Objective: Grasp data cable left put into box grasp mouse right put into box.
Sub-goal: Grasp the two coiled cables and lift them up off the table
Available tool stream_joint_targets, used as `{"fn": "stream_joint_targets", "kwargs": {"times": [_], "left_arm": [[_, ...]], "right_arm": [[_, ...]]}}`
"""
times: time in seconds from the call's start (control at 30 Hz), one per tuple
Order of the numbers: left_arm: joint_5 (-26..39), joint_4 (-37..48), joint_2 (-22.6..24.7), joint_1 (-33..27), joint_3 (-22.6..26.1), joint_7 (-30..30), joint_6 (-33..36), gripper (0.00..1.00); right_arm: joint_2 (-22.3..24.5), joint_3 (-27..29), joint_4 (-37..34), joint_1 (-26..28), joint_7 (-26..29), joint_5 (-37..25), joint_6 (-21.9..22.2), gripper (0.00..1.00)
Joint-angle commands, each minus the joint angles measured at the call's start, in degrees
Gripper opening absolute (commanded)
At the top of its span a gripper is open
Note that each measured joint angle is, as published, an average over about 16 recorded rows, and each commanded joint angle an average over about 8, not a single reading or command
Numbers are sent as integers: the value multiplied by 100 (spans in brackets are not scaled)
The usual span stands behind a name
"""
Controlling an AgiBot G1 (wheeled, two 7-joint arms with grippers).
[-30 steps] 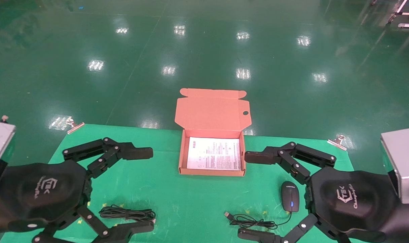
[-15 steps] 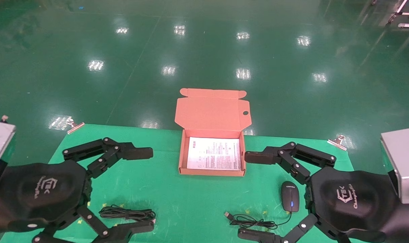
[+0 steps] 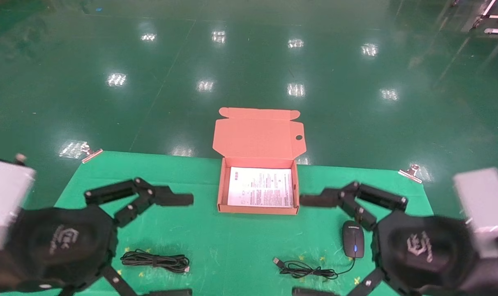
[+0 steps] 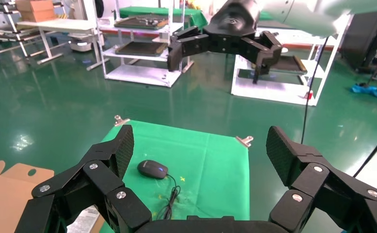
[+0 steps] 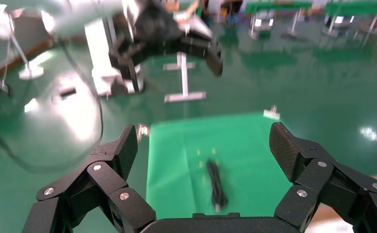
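I need to pinch the mouse's cord next with my right gripper at its narrow gathered stretch (image 3: 319, 271). The strands lie together there, while loose loops spread out near the plug.
The data cable (image 3: 155, 260), a looped black bundle, lies on the green mat at the near left. My left gripper (image 3: 183, 246) hangs open over it, holding nothing. The black mouse (image 3: 353, 244) with its blue light sits at the near right, and its cord (image 3: 304, 269) trails left. My right gripper (image 3: 304, 246) is open around that spot and empty. The orange-pink box (image 3: 257, 209) stands open mid-table with a white leaflet (image 3: 260, 187) inside. The left wrist view shows the mouse (image 4: 152, 169) beyond the left gripper (image 4: 201, 150). In the right wrist view the data cable (image 5: 216, 187) lies beyond the right gripper (image 5: 203, 145).
The box's lid (image 3: 258, 137) is flipped back past the table's far edge. Metal clips (image 3: 91, 153) (image 3: 411, 172) hold the mat at its far corners. Shiny green floor lies beyond the table. Racks and tables stand far off in both wrist views.
Both grippers have shifted lower in the head view, the left one also slightly toward the middle; both stay open. Cable, mouse and box have not moved.
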Motion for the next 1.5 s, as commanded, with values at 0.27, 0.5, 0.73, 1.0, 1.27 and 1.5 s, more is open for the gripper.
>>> {"fn": "stream_joint_targets", "kwargs": {"times": [0.27,0.5,0.73,1.0,1.27,1.5], "left_arm": [[1357,-186,85,-561,577,-60,92,100],[2552,-252,298,-1011,1092,124,105,100],[3727,-290,584,-1346,1597,245,4,100],[4958,-291,973,-1489,2044,96,-353,100],[6036,-242,1298,-1361,2409,-176,-746,100],[6570,-94,1474,-1154,2597,-450,-974,100]], "right_arm": [[71,-466,240,542,-265,-1304,-179,100],[-114,-1108,282,1137,-767,-2755,-248,100],[-474,-1853,301,1699,-894,-4191,-222,100],[-961,-2526,304,2022,-802,-5560,-32,100],[-1284,-2899,289,1857,-666,-6549,414,100],[-1419,-3007,224,1461,-360,-7046,944,100]]}}
